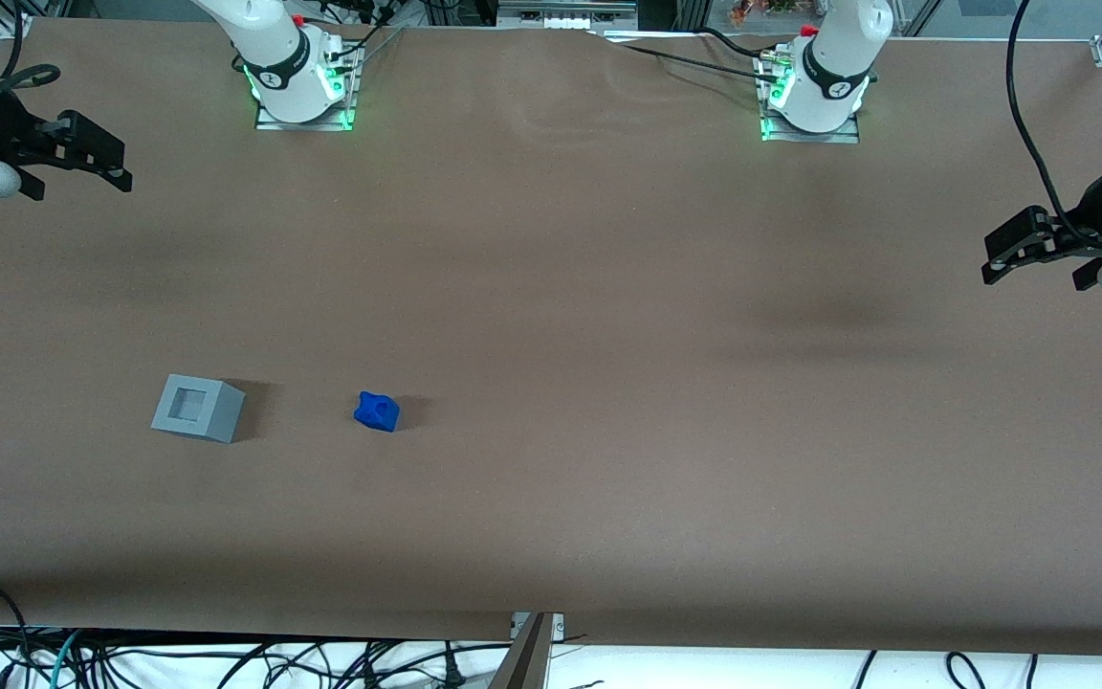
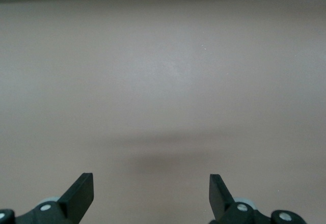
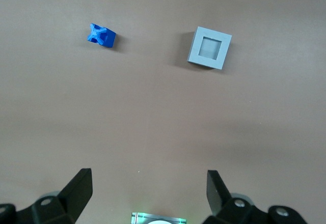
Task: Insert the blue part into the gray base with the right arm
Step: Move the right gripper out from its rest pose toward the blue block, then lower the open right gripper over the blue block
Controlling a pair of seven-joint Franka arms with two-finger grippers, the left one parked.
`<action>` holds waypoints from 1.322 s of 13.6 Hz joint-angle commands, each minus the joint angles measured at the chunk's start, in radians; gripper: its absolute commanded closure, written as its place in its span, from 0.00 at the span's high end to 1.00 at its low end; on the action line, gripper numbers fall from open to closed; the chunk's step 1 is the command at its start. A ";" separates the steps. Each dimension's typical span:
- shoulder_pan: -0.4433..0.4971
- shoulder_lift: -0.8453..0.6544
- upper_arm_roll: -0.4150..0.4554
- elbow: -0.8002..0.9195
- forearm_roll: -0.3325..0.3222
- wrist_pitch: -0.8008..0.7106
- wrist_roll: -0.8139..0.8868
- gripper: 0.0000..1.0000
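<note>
The blue part has to fit into the gray base's square hole (image 1: 187, 403) (image 3: 209, 48), so my right gripper will grab it by the sides of its body next.
The blue part (image 1: 377, 411) lies on the brown table, its cross-shaped end showing in the right wrist view. The gray base (image 1: 197, 409) stands beside it, toward the working arm's end, with its square recess facing up. There is a clear gap between the two. My right gripper (image 1: 116, 167) hangs above the table at the working arm's end, farther from the front camera than the base. It is open and empty. In the right wrist view the open gripper (image 3: 147, 183) is well apart from the blue part (image 3: 101, 35) and the gray base (image 3: 210, 48).
The brown table cover (image 1: 551, 287) spans the whole table. The working arm's base (image 1: 297, 81) and the parked arm's base (image 1: 814, 91) stand at the edge farthest from the front camera. Loose cables (image 1: 226, 660) and a metal bracket (image 1: 532, 632) lie at the front edge.
</note>
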 commanded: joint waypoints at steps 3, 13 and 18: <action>0.068 0.129 0.001 -0.009 0.014 0.134 0.216 0.99; 0.221 0.509 -0.001 -0.009 0.084 0.541 0.649 0.99; 0.235 0.624 -0.001 -0.011 0.084 0.696 0.677 0.99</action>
